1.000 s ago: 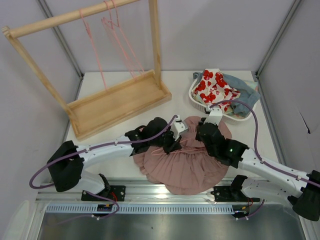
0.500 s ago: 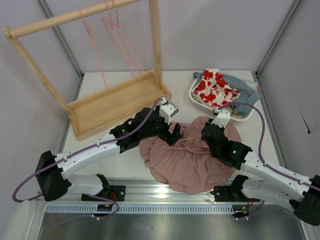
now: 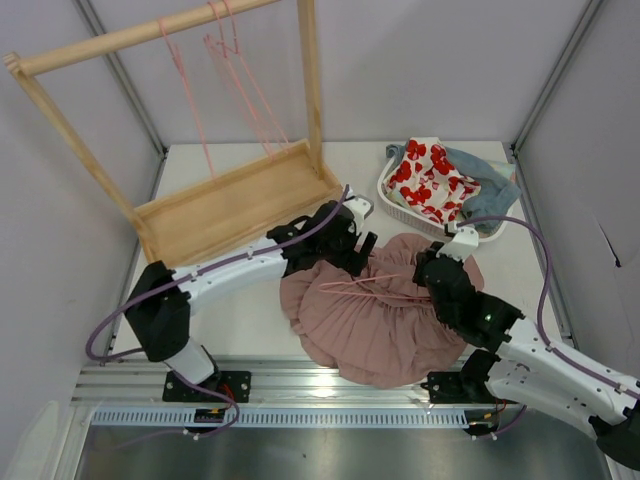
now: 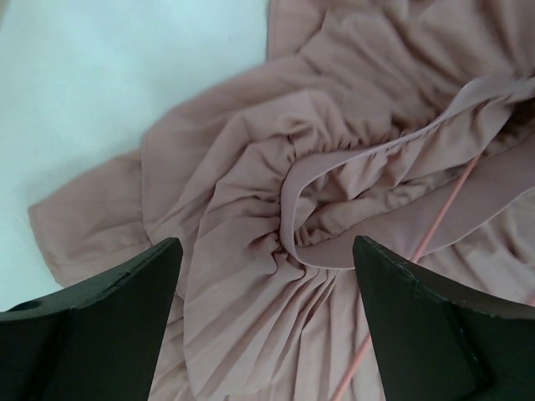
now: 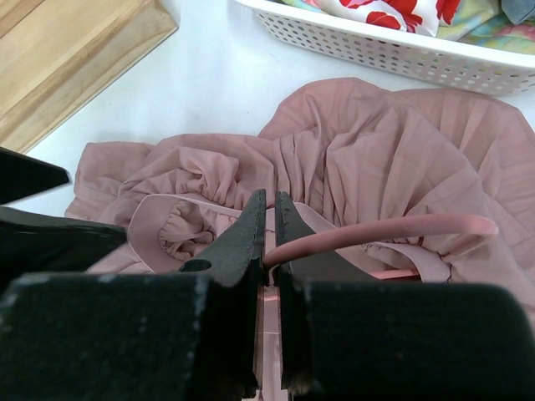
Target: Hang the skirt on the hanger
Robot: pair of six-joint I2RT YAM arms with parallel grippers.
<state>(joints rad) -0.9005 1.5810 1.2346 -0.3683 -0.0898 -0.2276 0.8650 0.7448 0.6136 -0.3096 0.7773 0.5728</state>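
My left gripper pinches the skirt's waistband next, at the waistband's end farthest from my right gripper, to draw it over the hanger's end.
The dusty-pink pleated skirt [image 3: 380,325] lies crumpled on the white table between the two arms. A thin pink hanger [image 3: 365,288] rests across its top, partly tucked under the gathered waistband. My right gripper [image 3: 432,272] is shut on the hanger's wire [image 5: 376,230], its jaws [image 5: 269,200] pinching it just above the skirt [image 5: 359,159]. At the skirt's far left edge, my left gripper [image 3: 360,250] hovers open. In the left wrist view its fingers [image 4: 266,246] straddle the bunched waistband [image 4: 288,192] with nothing held, and the hanger wire [image 4: 435,225] runs to the right.
A wooden rack [image 3: 160,30] with a tray base [image 3: 235,200] stands at the back left, with more pink hangers [image 3: 235,70] on its bar. A white basket [image 3: 395,205] at the back right holds a red-flowered cloth [image 3: 425,175] and a blue-grey garment [image 3: 490,180].
My left gripper opened, let go of the skirt and moved toward its far edge. The right gripper pulled back to the right with the hanger, and the skirt shifted right.
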